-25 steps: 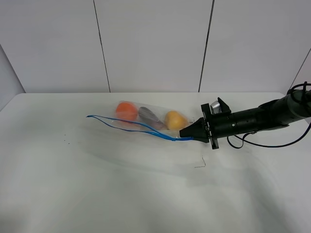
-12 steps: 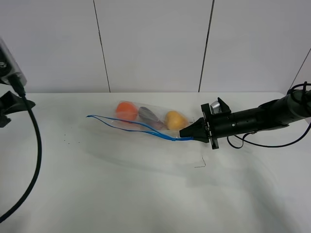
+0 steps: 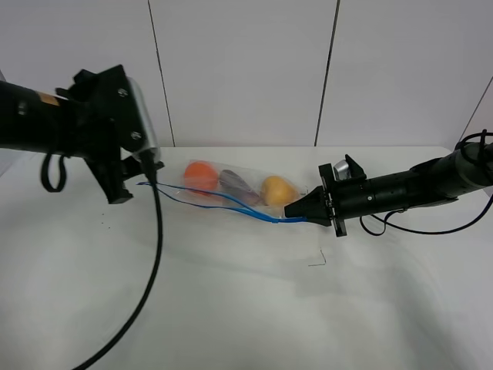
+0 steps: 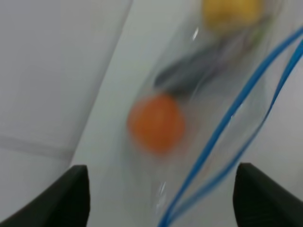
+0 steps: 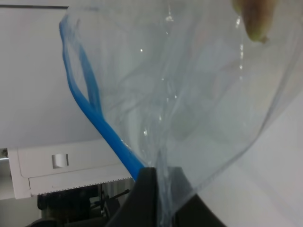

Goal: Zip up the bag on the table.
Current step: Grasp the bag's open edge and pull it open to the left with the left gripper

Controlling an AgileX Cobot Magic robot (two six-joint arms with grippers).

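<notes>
The left gripper grabs the clear bag by its blue zipper strip (image 3: pixel 212 199) at the strip's end beside the yellow item next, to zip up the bag.
The clear bag (image 3: pixel 231 189) lies on the white table (image 3: pixel 246 316) with an orange (image 3: pixel 200 176), a purple (image 3: pixel 237 185) and a yellow (image 3: pixel 277 190) item inside. Its blue zipper strip (image 3: pixel 212 199) gapes apart at the left end. My right gripper (image 3: pixel 294 212) is shut on the strip's right end; the right wrist view shows the fingers (image 5: pixel 149 198) pinching strip and plastic (image 5: pixel 189 109). My left gripper (image 3: pixel 137 179) hovers at the bag's left end, open; in the left wrist view (image 4: pixel 161 198) the blurred bag (image 4: pixel 189 94) lies beyond its spread fingertips.
The left arm's black cable (image 3: pixel 154 254) hangs over the table's left front. A small bent wire-like mark (image 3: pixel 317 260) lies in front of the right gripper. A panelled white wall (image 3: pixel 246 69) stands behind the table.
The left arm has come in from the left edge and moved right to the bag's open left end. The right gripper and the bag have not moved.
</notes>
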